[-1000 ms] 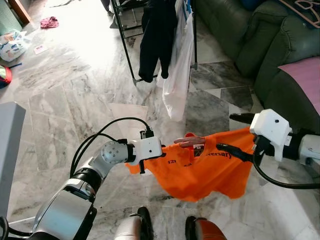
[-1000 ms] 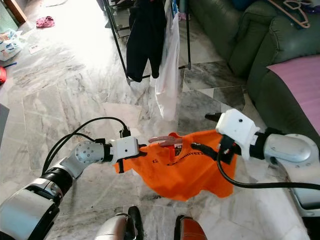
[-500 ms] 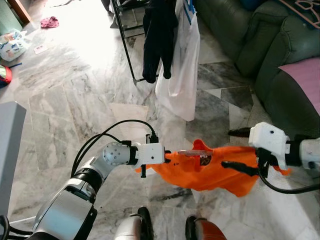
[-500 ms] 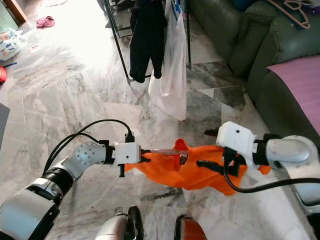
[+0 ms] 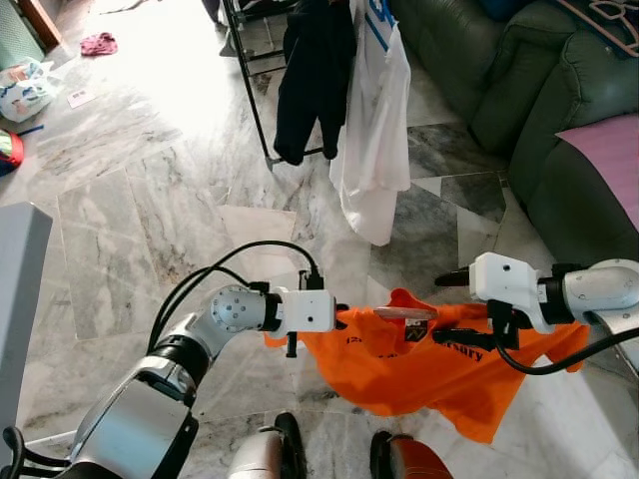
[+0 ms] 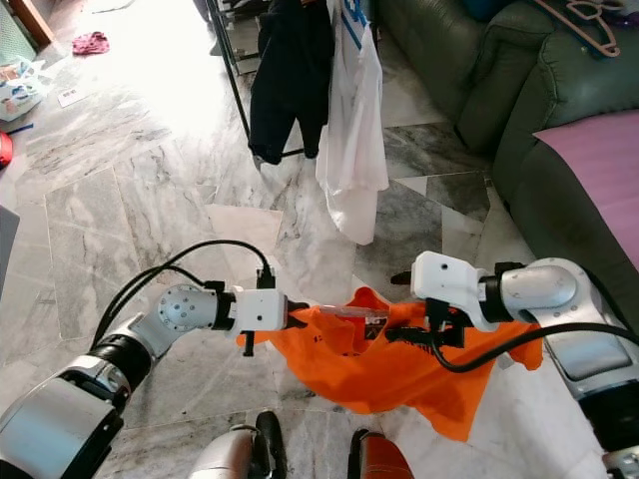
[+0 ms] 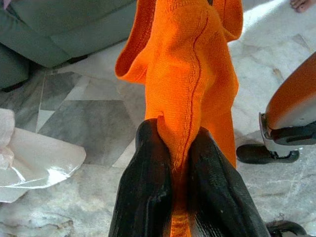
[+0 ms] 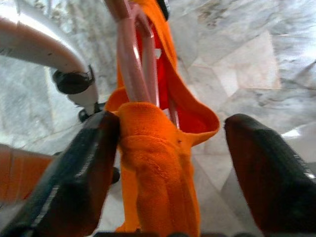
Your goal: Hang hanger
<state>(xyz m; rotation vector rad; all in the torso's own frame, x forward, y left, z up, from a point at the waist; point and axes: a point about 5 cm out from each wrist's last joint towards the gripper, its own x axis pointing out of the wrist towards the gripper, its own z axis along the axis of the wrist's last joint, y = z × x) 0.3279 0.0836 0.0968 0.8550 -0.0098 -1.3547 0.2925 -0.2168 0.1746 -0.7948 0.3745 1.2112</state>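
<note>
The right gripper grabs the T-shirt by the bunched fold at its shoulder [image 5: 465, 311] next, since that fold stands up while the T-shirt's orange body [image 5: 414, 377] droops slack.
An orange T-shirt [image 5: 419, 369] hangs between my two grippers above the marble floor. A pink hanger [image 5: 404, 313] lies level in its neck opening, and the hanger's bars [image 8: 133, 74] run out of the collar. My left gripper [image 7: 174, 133] is shut on a fold of the shirt at its left shoulder. My right gripper [image 8: 170, 123] is open at the shirt's right shoulder; a bunched fold rests against one finger [image 8: 94, 148] while the other finger stands apart from the cloth.
A black clothes rack [image 5: 250, 100] stands ahead with a dark garment [image 5: 315, 70] and a white shirt [image 5: 374, 150] hanging on it. A green sofa [image 5: 519, 90] with a pink cloth [image 5: 604, 150] fills the right. My feet [image 5: 290, 449] are just below the shirt.
My right gripper has moved left, closer to the collar and hanger. The shirt, bunched up half a second ago, now hangs down longer. The left gripper keeps its hold.
</note>
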